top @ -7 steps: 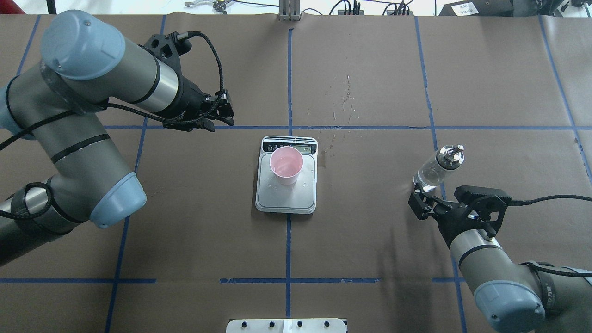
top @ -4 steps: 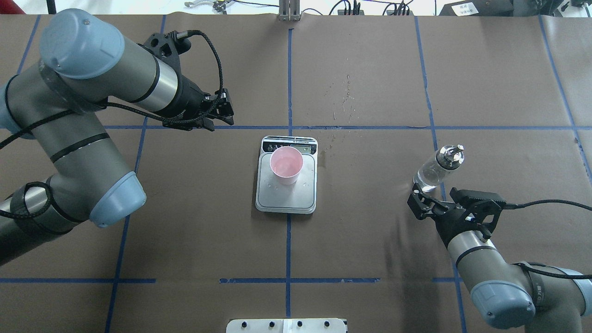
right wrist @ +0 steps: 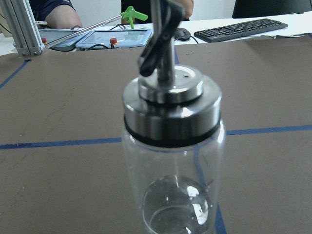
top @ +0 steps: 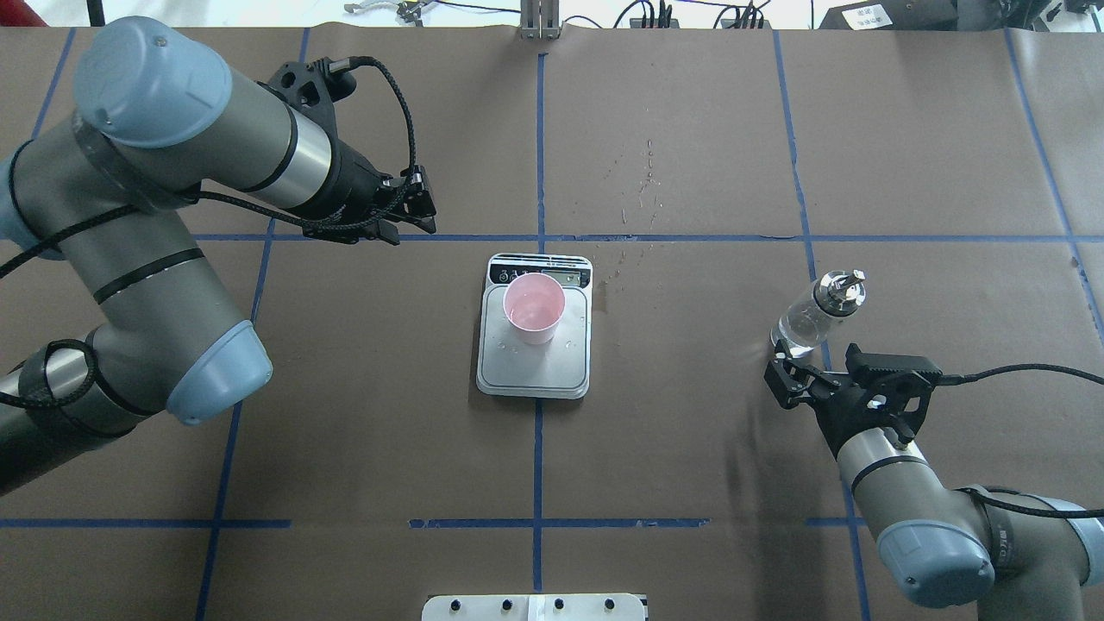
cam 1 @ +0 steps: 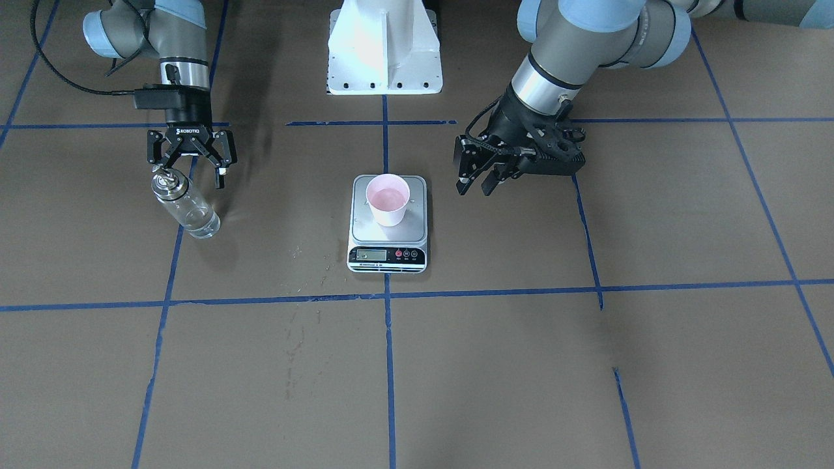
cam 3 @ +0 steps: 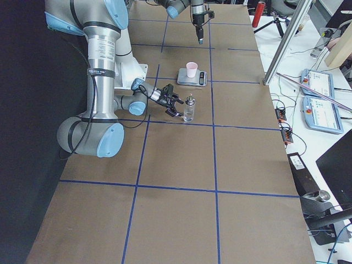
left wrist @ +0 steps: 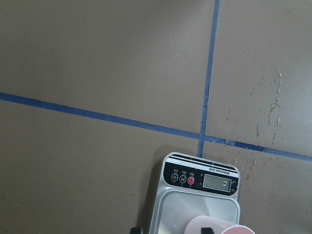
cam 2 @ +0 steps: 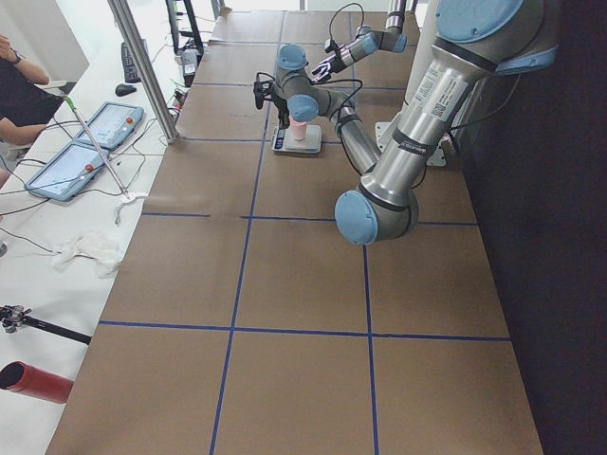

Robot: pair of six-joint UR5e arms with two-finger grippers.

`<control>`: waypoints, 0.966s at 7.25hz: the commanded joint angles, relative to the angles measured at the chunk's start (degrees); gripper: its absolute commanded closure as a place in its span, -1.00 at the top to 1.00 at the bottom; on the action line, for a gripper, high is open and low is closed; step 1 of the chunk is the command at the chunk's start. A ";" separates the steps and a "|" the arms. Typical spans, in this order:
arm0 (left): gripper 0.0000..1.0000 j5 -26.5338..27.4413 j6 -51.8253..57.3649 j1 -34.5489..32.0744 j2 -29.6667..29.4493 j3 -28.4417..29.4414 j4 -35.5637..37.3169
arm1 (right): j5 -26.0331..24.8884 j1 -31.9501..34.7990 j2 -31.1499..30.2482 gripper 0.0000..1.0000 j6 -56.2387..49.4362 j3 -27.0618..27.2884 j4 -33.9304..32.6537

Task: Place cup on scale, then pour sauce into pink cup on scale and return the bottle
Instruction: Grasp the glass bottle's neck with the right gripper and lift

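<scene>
The bottle's glass body is beyond my right gripper's fingers, so I will move my right gripper forward before I close it on the bottle.
The pink cup stands upright on the scale at the table's middle; it also shows in the front view on the scale. The clear glass bottle with a metal pourer stands upright on the table to the right, free of any grip. My right gripper is open just behind it on the robot's side, with the bottle close in the right wrist view. My left gripper is open and empty, hovering left of and beyond the scale. The left wrist view shows the scale.
Small wet spots mark the brown table cover beyond the scale. Blue tape lines cross the table. The white robot base plate sits at the near edge. Tablets lie on the operators' side table.
My right arm's elbow has drifted left and the open right gripper shifted slightly behind the bottle. Bottle, cup, scale and left arm have not moved.
</scene>
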 commanded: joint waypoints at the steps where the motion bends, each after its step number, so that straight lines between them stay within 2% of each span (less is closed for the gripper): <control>1: 0.02 0.00 0.00 -0.02 0.03 0.00 0.00 | -0.24 0.93 0.08 0.97 -2.96 -0.44 0.00; 7: 0.06 0.00 0.00 0.07 0.03 -0.09 0.00 | 0.38 4.89 3.24 0.98 -4.99 -3.34 0.09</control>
